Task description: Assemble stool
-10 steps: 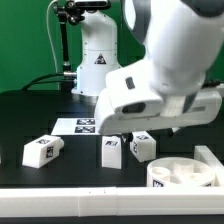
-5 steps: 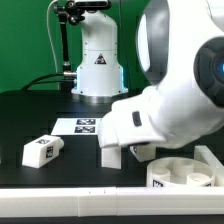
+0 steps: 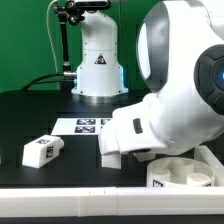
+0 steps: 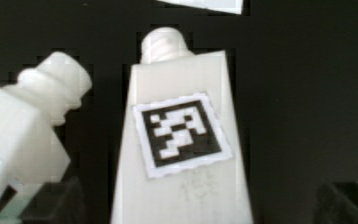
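My gripper closes on the white leg now, since my fingers stand on either side of it in the wrist view. Closing now would catch it.
In the wrist view a white stool leg [image 4: 179,130] with a black-and-white tag lies lengthwise between my gripper's [image 4: 185,205] dark fingers, which stand apart on either side of it, not touching. A second leg [image 4: 34,110] with a ridged peg end lies close beside it. In the exterior view the arm's hand [image 3: 135,135] is low over the table and partly hides both legs. Another leg [image 3: 42,150] lies apart at the exterior view's left. The round rimmed seat [image 3: 185,176] sits at the front right.
The marker board [image 3: 85,125] lies flat just behind the hand. A white robot base [image 3: 97,60] stands at the back, with cables to its left. A white ledge [image 3: 70,192] runs along the front of the black table.
The arm has come down and forward over the two middle legs, which showed in the exterior view a second ago and are now partly hidden behind the hand. The left leg and the seat have not moved.
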Motion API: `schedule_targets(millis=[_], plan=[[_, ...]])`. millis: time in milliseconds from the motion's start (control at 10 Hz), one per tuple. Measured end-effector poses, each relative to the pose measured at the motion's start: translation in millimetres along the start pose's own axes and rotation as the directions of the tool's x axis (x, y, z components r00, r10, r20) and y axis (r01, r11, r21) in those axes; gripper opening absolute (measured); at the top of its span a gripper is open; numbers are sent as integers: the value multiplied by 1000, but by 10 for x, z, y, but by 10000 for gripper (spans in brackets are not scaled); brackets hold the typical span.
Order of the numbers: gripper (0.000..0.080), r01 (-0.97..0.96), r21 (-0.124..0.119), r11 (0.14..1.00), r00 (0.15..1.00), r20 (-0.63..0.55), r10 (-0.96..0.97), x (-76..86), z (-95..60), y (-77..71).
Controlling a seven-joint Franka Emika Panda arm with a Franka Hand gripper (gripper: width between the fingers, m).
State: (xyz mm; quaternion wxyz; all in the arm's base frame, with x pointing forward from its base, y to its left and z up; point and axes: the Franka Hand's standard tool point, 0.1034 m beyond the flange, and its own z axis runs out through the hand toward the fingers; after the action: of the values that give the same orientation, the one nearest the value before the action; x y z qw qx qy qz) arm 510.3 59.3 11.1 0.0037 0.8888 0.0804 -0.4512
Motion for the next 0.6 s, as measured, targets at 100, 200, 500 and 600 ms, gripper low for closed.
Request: schedule_targets(millis=[100,200,500,600], plan=[[648,0,-1,1000,1000,-4,0,24,48,-6],[648,1,-2,1000,1000,-10,-1,37,70,-13],[384,2,-3,1000,1000,-14,-2,40,107,-14],[326,2,-3,1000,1000,-15,-2,41,106,-15]])
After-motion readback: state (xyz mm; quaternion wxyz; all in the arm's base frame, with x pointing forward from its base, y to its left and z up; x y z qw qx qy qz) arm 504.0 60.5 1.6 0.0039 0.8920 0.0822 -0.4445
